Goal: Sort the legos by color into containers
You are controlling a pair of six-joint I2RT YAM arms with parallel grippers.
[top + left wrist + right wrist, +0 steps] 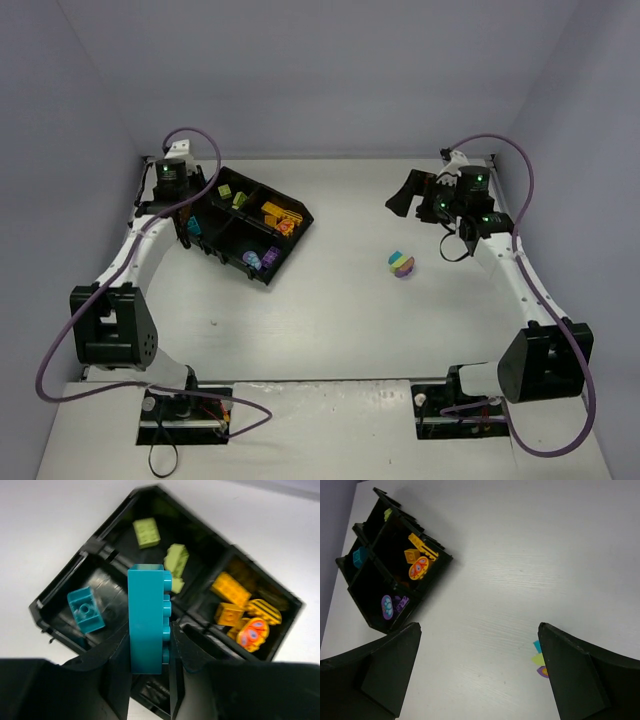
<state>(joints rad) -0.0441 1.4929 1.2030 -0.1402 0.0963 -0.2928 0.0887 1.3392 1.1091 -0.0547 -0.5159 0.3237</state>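
Note:
The long teal brick is high above the tray near its dividers and would drop from too high if I opened my left gripper now. I should lower the brick about 7 cm first, then open.
My left gripper is shut on a long teal brick, gripped at its sides and held upright over the black tray. Below it, a small teal brick lies in the tray's left compartment. Two lime bricks sit in the far compartment and several orange ones in the right one. Purple pieces lie in the fourth. A small stack of teal, lime and purple bricks stands on the table. My right gripper hangs open and empty above and behind it; the stack's edge peeks past the right finger.
The tray sits turned at an angle at the back left, close to the left wall. The grey side walls close in the table on the left, back and right. The arm bases and cables lie along the near edge.

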